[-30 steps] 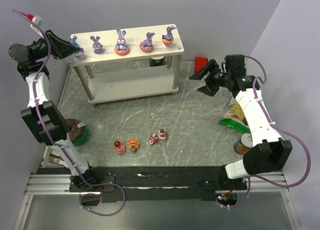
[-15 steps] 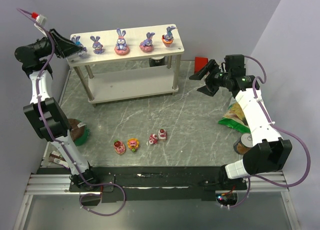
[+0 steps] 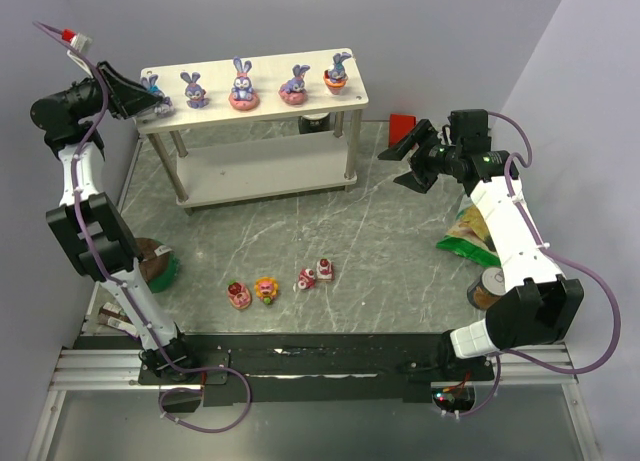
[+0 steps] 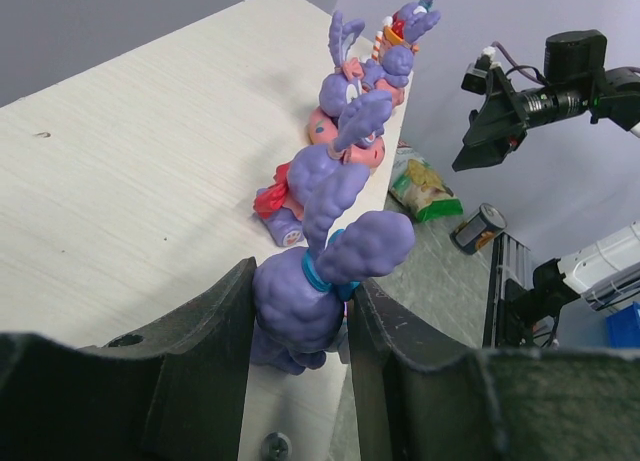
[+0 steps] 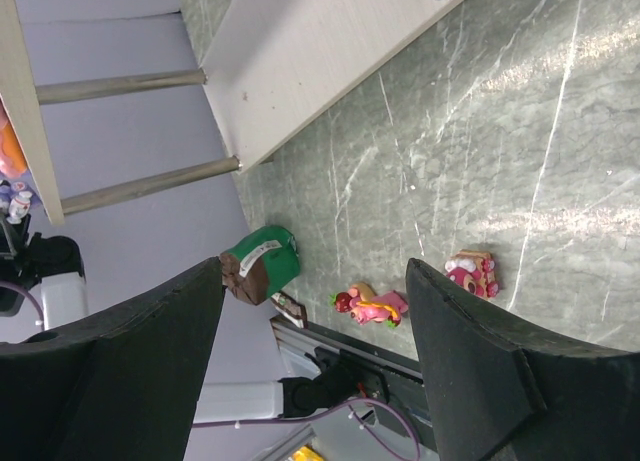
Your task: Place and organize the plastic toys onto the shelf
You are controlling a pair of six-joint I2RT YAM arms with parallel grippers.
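The leftmost bunny [image 3: 152,84] stands upright on the flat board's end beside the next bunny, so it is now time for my left gripper to release it.
The shelf [image 3: 268,105] stands at the back of the table, with five purple-blue bunnies in a row on its top board. My left gripper [image 3: 148,97] is shut on the leftmost bunny [image 3: 152,84], which stands at the board's left end. In the left wrist view both fingers press this bunny [image 4: 300,306] on the board [image 4: 150,161]. Four sweets lie on the table near the front: two pink-orange ones [image 3: 252,292] and two red-pink ones [image 3: 316,274]. My right gripper [image 3: 413,157] is open and empty, in the air to the right of the shelf; its view shows the sweets [image 5: 470,272] below.
A brown-and-green tub with a white label [image 3: 157,262] sits at the left edge. A small red block [image 3: 402,123] lies behind the right gripper. A snack bag [image 3: 468,235] and a can [image 3: 490,286] lie at the right. The shelf's lower board [image 3: 260,167] is bare.
My left wrist has tilted and shifted slightly at the shelf's left end, still around the leftmost bunny. The right arm and the sweets have not moved.
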